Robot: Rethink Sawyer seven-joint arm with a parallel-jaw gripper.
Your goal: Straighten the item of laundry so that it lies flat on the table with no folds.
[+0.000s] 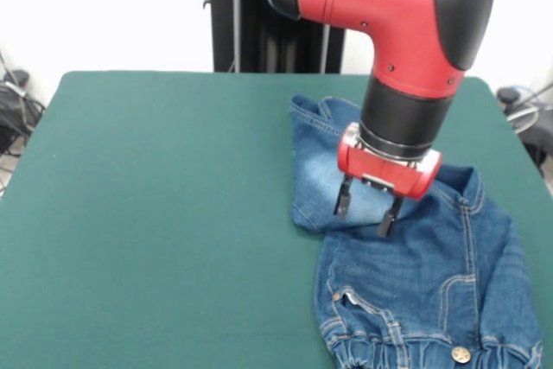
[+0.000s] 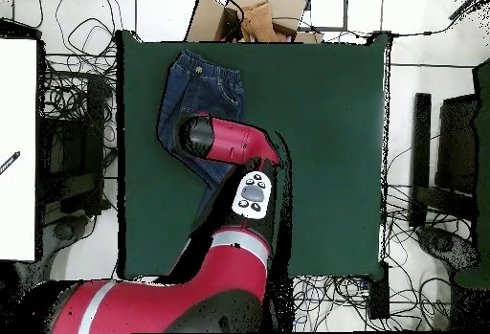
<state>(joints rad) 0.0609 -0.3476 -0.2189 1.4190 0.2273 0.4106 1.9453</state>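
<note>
My gripper takes hold of the jeans by the faded fold of the bent leg (image 1: pixel 366 215) next, since it bulges up while the denim (image 1: pixel 402 265) beside it lies flat.
The item of laundry (image 1: pixel 423 291), a small pair of blue denim jeans, lies at the right of the green table (image 1: pixel 155 213), its gathered waistband with a brass button at the near edge. One leg is folded across to the left, towards the far side. My gripper (image 1: pixel 366 210) hangs open just above that folded leg, its two dark fingers spread and holding nothing. From overhead the jeans (image 2: pixel 206 86) lie at the table's (image 2: pixel 316 148) upper left, with the arm covering the legs and the gripper itself.
Cables and equipment crowd the floor around the table (image 2: pixel 67 120). Cardboard boxes (image 2: pixel 254 14) sit beyond the table's top edge in the overhead view. A white surface (image 2: pixel 17 148) stands at the left.
</note>
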